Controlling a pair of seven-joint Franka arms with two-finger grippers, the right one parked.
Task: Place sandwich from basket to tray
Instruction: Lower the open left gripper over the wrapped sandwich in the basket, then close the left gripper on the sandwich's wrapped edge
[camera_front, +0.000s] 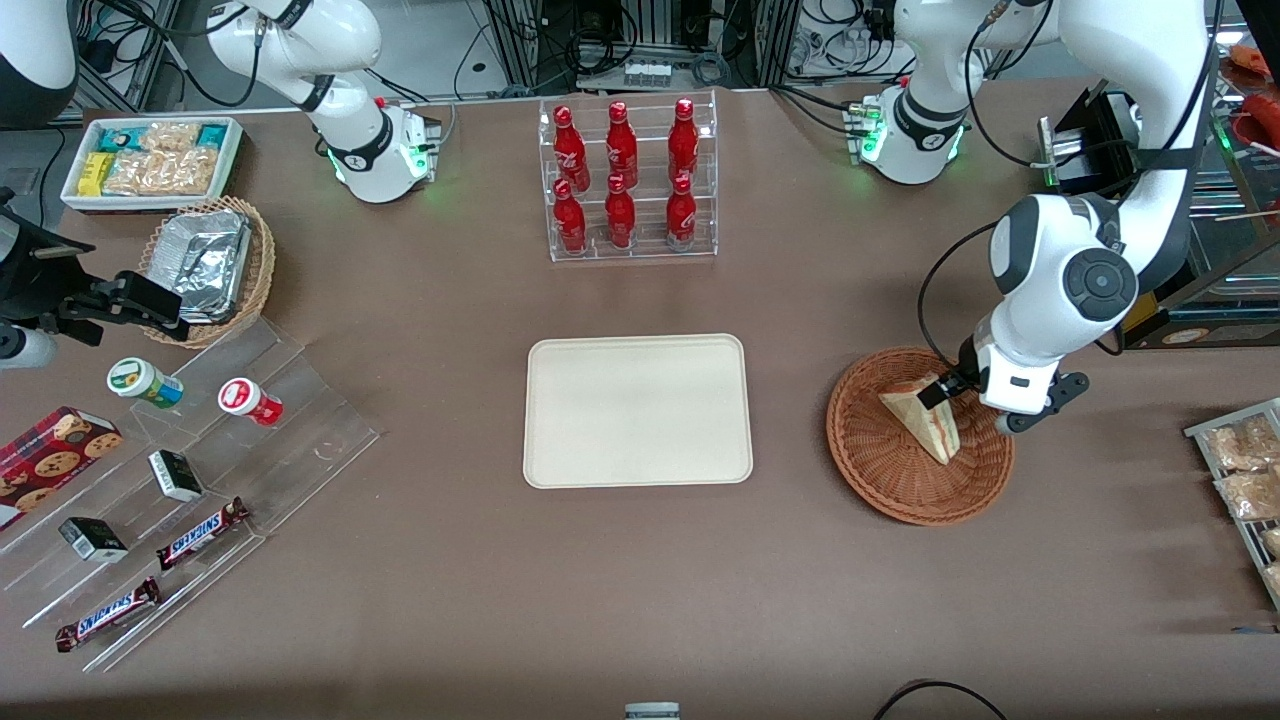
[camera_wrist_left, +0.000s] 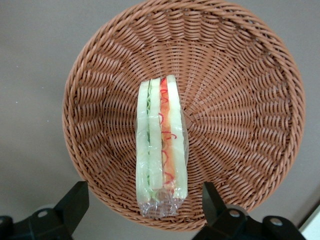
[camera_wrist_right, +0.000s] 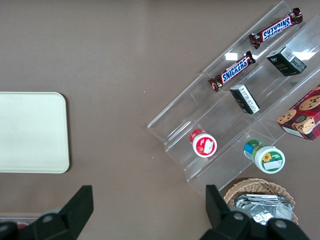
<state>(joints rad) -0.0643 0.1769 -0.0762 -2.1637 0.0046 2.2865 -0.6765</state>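
My gripper takes hold of the sandwich by its narrow end (camera_wrist_left: 164, 200) next, to move it from the basket to the cream-white tray.
The sandwich (camera_front: 922, 418) is a clear-wrapped wedge of white bread with red and green filling, standing on edge in the round reddish-brown wicker basket (camera_front: 893, 497) toward the working arm's end of the table. In the left wrist view the sandwich (camera_wrist_left: 161, 135) runs across the floor of the basket (camera_wrist_left: 240, 100). My gripper (camera_front: 947, 392) hangs low over the basket, open. Its black fingers (camera_wrist_left: 74, 204) are still above the sandwich without touching it, so the gripper (camera_wrist_left: 144, 204) holds nothing. The cream-white tray (camera_front: 638, 410) lies flat mid-table beside the basket, with nothing on it.
A clear rack of red bottles (camera_front: 628, 180) stands farther from the camera than the tray. Toward the parked arm's end are a stepped acrylic stand with snacks (camera_front: 190, 480), a tan basket with foil (camera_front: 205, 265) and a white snack box (camera_front: 150, 160). Packets (camera_front: 1240, 470) lie at the working arm's table edge.
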